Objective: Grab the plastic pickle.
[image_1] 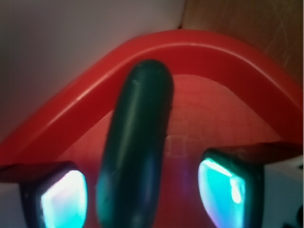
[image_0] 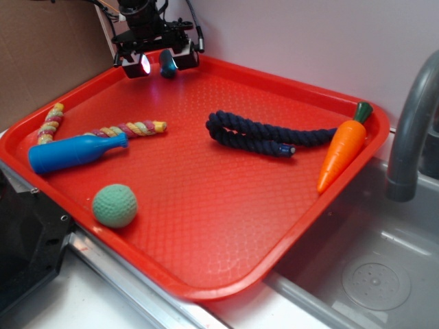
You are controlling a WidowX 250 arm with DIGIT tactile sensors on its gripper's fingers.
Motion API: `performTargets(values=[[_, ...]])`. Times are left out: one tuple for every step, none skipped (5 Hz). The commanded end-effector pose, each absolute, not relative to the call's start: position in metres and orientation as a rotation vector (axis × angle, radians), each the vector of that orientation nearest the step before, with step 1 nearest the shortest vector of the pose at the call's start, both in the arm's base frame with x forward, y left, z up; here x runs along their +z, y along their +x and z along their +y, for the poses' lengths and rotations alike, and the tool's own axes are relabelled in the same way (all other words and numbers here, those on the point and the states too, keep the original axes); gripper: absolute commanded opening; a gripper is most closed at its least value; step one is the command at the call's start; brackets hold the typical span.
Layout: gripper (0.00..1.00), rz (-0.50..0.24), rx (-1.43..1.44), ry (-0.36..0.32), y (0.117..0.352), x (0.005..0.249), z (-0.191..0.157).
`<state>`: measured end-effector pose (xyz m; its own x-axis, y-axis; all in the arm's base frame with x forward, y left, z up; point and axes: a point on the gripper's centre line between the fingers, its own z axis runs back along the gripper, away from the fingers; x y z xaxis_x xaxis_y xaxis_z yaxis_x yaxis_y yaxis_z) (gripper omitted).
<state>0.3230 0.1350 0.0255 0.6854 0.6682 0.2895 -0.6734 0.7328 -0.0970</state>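
Observation:
My fingers are on both sides of the dark green pickle, low over the red tray. My gripper needs to close, as it would hold the pickle now.
The plastic pickle (image_0: 167, 64) is a small dark green oblong lying in the far left corner of the red tray (image_0: 206, 226). In the wrist view the pickle (image_1: 137, 142) fills the middle, pointing toward the tray's corner rim. My gripper (image_0: 158, 64) is lowered around it, open, with one glowing fingertip on each side. The left pad (image_1: 61, 199) is close to the pickle, while the right pad (image_1: 223, 190) stands apart with bare tray between. Neither pad visibly presses on it.
On the tray lie a blue plastic bottle (image_0: 75, 152), a multicoloured rope (image_0: 130, 129), a light green ball (image_0: 114, 205), a dark blue rope (image_0: 257, 135) and an orange carrot (image_0: 344, 145). A grey faucet (image_0: 411, 123) and sink stand at right; a wall is behind.

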Motion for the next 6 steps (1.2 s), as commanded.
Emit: performTargets(values=[[0.00,-0.326,0.798,0.007,0.328,0.037,0.151],[0.00,-0.129,0.691,-0.003,0.323,0.046,0.145],[0.00,-0.069,0.596,-0.010,0.283,0.096,0.128],[0.00,-0.085,0.531,-0.071,0.249,0.134,0.114],[0.00,-0.093,0.428,-0.117,0.220,0.165,0.095],[0.00,-0.131,0.304,-0.141,0.195,0.194,0.087]])
